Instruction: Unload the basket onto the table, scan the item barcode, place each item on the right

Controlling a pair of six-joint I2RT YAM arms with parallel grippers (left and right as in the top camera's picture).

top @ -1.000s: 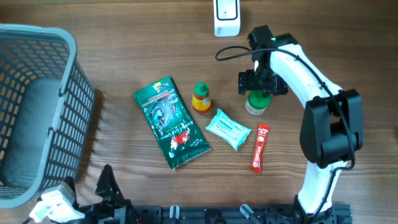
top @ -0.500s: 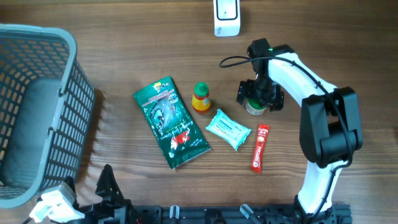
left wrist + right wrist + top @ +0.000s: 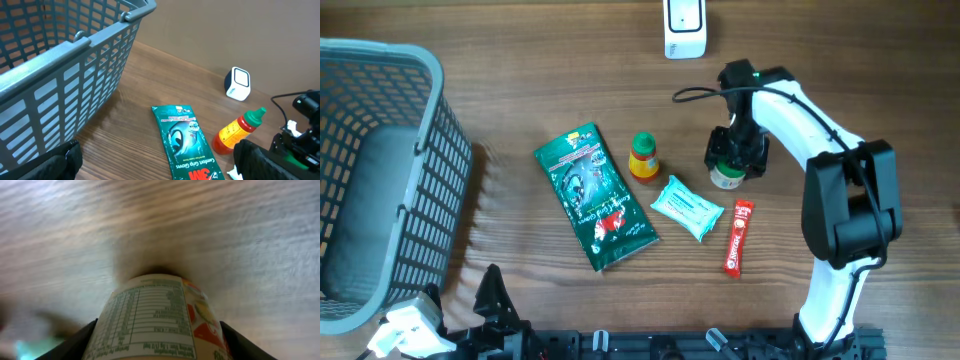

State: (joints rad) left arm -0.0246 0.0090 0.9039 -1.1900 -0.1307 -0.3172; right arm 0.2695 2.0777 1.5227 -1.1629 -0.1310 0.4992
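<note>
The small bottle [image 3: 726, 178] [image 3: 156, 320] would come up with the robot's right gripper if it lifted now, because the black fingers already press on both sides of the bottle's labelled body.
A small bottle [image 3: 726, 178] with a green cap and a white nutrition label [image 3: 150, 315] stands upright on the table, right of centre. My right gripper [image 3: 735, 155] reaches down over it, and the black fingers [image 3: 80, 342] press against both sides of the bottle. The white barcode scanner [image 3: 685, 25] stands at the far edge of the table and also shows in the left wrist view [image 3: 237, 83]. My left gripper [image 3: 160, 167] hangs low at the near left, open, with nothing between its fingers.
A grey slatted basket [image 3: 380, 180] fills the left side. A green gloves packet [image 3: 595, 197], an orange sauce bottle [image 3: 643, 156], a pale tissue pack [image 3: 686, 208] and a red snack bar [image 3: 738, 237] lie in the middle.
My right gripper has come down over the green-capped bottle and its jaws have closed in onto the bottle's sides. The left arm has not moved.
</note>
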